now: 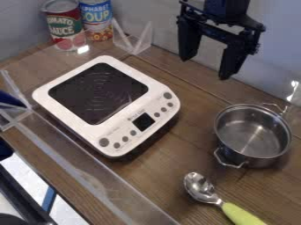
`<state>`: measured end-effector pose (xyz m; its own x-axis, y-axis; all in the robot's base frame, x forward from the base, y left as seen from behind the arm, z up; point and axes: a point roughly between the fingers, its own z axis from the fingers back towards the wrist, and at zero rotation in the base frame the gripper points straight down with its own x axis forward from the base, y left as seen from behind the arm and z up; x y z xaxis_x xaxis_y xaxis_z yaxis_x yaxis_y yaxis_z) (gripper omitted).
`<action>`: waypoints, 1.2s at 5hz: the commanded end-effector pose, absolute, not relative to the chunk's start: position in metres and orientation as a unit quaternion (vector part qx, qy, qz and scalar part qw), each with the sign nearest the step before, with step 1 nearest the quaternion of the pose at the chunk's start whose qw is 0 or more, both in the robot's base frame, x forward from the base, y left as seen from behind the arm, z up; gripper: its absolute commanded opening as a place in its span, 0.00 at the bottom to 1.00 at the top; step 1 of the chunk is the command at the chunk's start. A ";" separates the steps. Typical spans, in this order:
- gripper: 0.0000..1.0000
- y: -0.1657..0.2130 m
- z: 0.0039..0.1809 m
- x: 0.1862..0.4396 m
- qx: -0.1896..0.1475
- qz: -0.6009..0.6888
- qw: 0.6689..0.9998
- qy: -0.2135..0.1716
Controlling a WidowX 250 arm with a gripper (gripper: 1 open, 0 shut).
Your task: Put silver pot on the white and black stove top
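Observation:
My gripper needs to grip the silver pot [252, 135] by its rim [241, 107] next, so that it can set the pot on the white and black stove top.
The silver pot [252, 135] stands upright on the wooden table at the right, empty, with its small side handles showing. The white stove top [106, 105] with its black heating surface lies at the left centre, its button panel facing the front right. My gripper [209, 54] hangs at the back, above the table behind the pot. Its two black fingers point down and stand wide apart with nothing between them. It touches neither the pot nor the stove.
A metal spoon with a yellow-green handle [219, 200] lies in front of the pot. Two cans [80, 24] stand at the back left corner. A low clear wall [14, 104] borders the table's edges.

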<state>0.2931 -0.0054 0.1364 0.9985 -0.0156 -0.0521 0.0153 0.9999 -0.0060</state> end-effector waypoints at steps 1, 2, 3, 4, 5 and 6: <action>1.00 -0.008 0.128 0.293 -0.004 -0.029 0.999 0.031; 1.00 -0.013 0.119 0.294 -0.005 -0.060 0.998 0.034; 1.00 -0.021 0.108 0.294 -0.005 -0.113 0.993 0.031; 1.00 -0.030 0.091 0.295 -0.008 -0.153 0.988 0.022; 1.00 -0.037 0.073 0.298 -0.013 -0.171 0.985 0.008; 1.00 -0.040 0.057 0.302 -0.022 -0.179 0.984 -0.001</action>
<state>0.2993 -0.0375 0.0489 0.9383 -0.3454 -0.0189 0.3442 0.9377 -0.0478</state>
